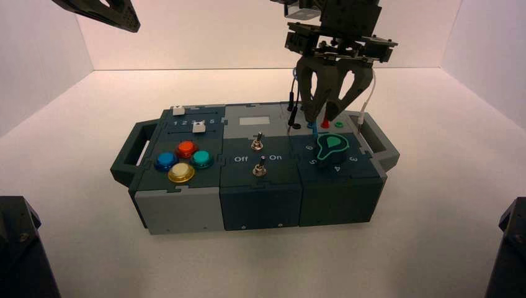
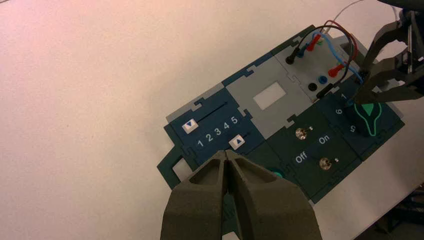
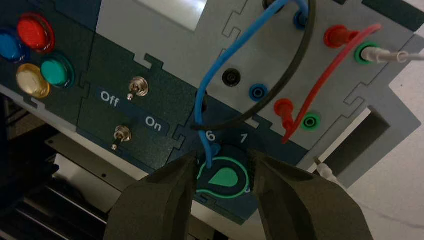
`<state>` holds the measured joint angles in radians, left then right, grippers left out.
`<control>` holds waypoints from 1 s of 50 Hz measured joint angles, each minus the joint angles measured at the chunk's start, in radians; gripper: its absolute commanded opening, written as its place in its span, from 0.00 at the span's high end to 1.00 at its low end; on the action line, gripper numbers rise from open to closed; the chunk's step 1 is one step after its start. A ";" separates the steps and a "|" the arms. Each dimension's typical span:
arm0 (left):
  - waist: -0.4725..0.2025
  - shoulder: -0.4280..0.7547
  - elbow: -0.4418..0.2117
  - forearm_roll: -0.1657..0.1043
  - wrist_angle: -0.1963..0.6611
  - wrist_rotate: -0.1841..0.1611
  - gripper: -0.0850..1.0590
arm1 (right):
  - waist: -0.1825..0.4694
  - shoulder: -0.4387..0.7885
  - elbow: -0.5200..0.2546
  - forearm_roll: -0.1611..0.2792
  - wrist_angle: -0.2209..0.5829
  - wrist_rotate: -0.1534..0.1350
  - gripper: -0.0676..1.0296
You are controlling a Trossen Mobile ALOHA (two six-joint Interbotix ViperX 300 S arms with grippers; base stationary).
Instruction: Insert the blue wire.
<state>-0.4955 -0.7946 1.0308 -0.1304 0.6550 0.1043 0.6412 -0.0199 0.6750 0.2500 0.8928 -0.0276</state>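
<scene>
My right gripper will next hold the blue wire's loose plug by its sleeve. That keeps the wire's tip free to go into the empty blue socket [image 3: 258, 92].
The blue wire [image 3: 235, 45] has one plug in a blue socket at the back of the box's grey panel. It loops forward, and its free blue plug [image 3: 210, 152] hangs over the edge of the dark knob [image 3: 224, 178], by the number 6. My right gripper [image 3: 222, 160] is open above the knob, its jaws on either side of the free plug. The plug is close to one finger [image 3: 170, 190], and nothing grips it. An empty blue socket [image 3: 258, 92] lies just behind. In the high view the right gripper [image 1: 322, 115] hovers over the box's right end. My left gripper [image 2: 227, 156] is shut and empty, high over the box's left side.
A black wire [image 3: 295, 75] and a red wire [image 3: 345, 65] loop over the same grey panel [image 3: 165, 50]. A white plug [image 3: 385, 56] sits in a green socket. Two toggle switches [image 3: 137, 87] stand by Off and On. Coloured buttons [image 1: 183, 161] and sliders [image 1: 198, 127] fill the box's left part.
</scene>
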 measured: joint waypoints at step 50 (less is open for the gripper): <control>0.000 -0.009 0.000 0.000 -0.005 0.000 0.95 | 0.025 0.069 -0.021 0.003 0.008 -0.002 0.54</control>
<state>-0.4955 -0.8038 1.0308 -0.1304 0.6504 0.1043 0.6657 0.0491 0.6535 0.2531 0.9004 -0.0291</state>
